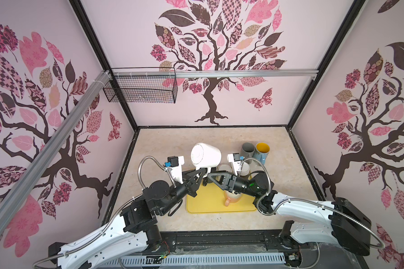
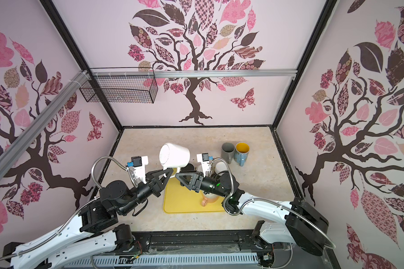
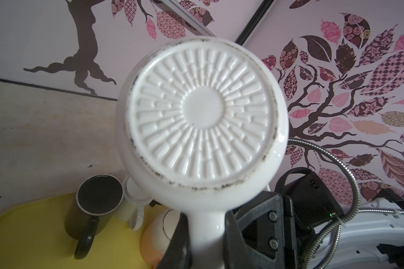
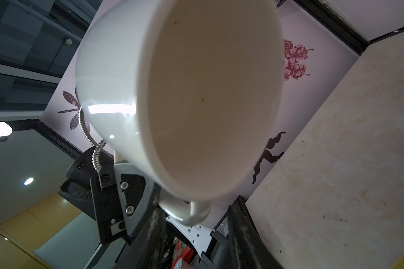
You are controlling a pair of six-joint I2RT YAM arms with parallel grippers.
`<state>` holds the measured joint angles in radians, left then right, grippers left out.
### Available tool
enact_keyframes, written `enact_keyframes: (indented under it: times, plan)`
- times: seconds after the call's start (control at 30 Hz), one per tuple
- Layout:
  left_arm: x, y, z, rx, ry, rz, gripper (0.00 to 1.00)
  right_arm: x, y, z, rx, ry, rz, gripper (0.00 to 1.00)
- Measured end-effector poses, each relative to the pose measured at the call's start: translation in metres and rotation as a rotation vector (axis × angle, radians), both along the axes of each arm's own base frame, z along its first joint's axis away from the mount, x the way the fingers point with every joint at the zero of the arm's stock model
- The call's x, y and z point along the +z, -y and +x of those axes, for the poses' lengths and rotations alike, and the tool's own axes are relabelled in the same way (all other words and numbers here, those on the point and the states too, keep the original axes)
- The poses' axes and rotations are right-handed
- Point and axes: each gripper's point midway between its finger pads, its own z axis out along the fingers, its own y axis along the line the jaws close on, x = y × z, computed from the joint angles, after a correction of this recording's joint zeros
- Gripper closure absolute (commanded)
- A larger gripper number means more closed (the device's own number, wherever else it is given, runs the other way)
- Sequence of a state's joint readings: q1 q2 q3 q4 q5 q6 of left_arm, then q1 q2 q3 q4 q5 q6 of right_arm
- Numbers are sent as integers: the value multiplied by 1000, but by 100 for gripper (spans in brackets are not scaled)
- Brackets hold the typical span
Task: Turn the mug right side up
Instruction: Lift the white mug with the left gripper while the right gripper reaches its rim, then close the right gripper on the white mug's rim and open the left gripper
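I need to move my right gripper about 3 cm up and about 3 cm outward before I close on the mug's handle. My fingers stop short of the handle, so it isn't time to close yet.
In both top views a white mug [image 1: 205, 154] [image 2: 174, 154] hangs in the air above the table, tipped on its side with its ribbed base toward the left. My left gripper [image 1: 201, 173] [image 2: 168, 173] is shut on the mug's handle. In the left wrist view the mug's base [image 3: 201, 116] fills the middle, and the left gripper [image 3: 205, 233] pinches the handle. My right gripper [image 1: 208, 179] [image 2: 179, 177] stands open just right of the handle. The right wrist view looks into the mug's mouth [image 4: 208, 93]. There the handle sits just beyond the tips of the right gripper's [image 4: 197, 207] spread jaws, not yet between them.
Below lies a yellow tray [image 1: 210, 205] with an upside-down dark mug [image 3: 98, 198], a small white mug [image 3: 133, 202] and a peach mug [image 1: 230, 200]. A grey mug [image 1: 247, 150] and a blue mug with a yellow inside [image 1: 261, 151] stand at the back right. A wire basket [image 1: 140, 86] hangs on the rear rail.
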<state>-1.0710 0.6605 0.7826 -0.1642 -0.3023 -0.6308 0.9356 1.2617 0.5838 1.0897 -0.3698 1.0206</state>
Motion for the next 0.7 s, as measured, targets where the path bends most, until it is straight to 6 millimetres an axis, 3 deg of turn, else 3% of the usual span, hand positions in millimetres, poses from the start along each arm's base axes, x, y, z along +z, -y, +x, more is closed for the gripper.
enact_keyframes:
  times: [0.13, 0.33, 0.5, 0.7]
  plan:
    - [-2, 3, -2, -18, -1, -23, 100, 9, 2, 8, -6, 0, 55, 55]
    - [-7, 4, 2, -10, -13, -88, 100, 6, 4, 22, 33, -38, 113, 59]
    - [-9, 3, 3, -5, -24, -127, 100, 7, 4, 24, 79, -53, 135, 65]
    - [-1, 8, 3, -27, -18, -173, 100, 24, -3, 22, 137, -27, 162, 71]
